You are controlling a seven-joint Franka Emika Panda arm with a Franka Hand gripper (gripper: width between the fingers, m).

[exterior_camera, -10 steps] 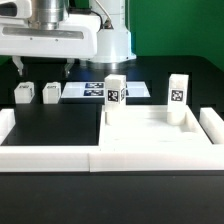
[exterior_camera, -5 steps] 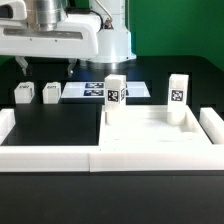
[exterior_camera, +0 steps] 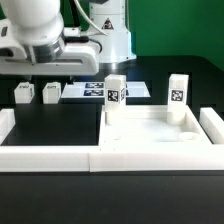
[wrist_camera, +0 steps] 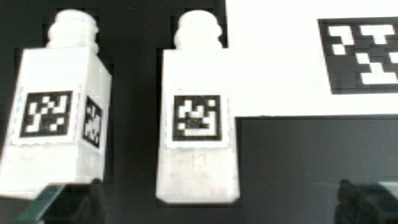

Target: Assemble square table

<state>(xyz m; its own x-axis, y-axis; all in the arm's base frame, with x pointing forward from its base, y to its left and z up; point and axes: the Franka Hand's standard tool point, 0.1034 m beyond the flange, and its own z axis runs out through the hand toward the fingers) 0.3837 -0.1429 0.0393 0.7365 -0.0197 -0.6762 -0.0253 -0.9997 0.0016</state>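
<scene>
I will fit the loose leg to the square tabletop, so my gripper will grip the leg by its plain end beyond the tag (wrist_camera: 198, 183) next.
The square tabletop (exterior_camera: 150, 132) lies at the exterior view's right, with two legs (exterior_camera: 114, 97) (exterior_camera: 178, 98) standing upright at its far corners. Two loose legs (exterior_camera: 23, 93) (exterior_camera: 51, 93) lie on the black table at the left. My gripper (exterior_camera: 45, 74) hangs just above them. In the wrist view both legs lie side by side, tags up (wrist_camera: 63, 100) (wrist_camera: 196, 112). My gripper (wrist_camera: 214, 204) is open and empty. Its dark fingertips (wrist_camera: 63, 200) stand on either side of the near end of the second leg, not touching it.
The marker board (exterior_camera: 100, 90) lies to the right of the loose legs and shows in the wrist view (wrist_camera: 329, 60). A long low white border wall (exterior_camera: 50, 157) runs along the front, with raised ends at the left (exterior_camera: 5, 122) and right (exterior_camera: 212, 125).
The arm has come almost straight down, so the hand now sits lower over the two loose legs. The legs and the tabletop have not moved.
</scene>
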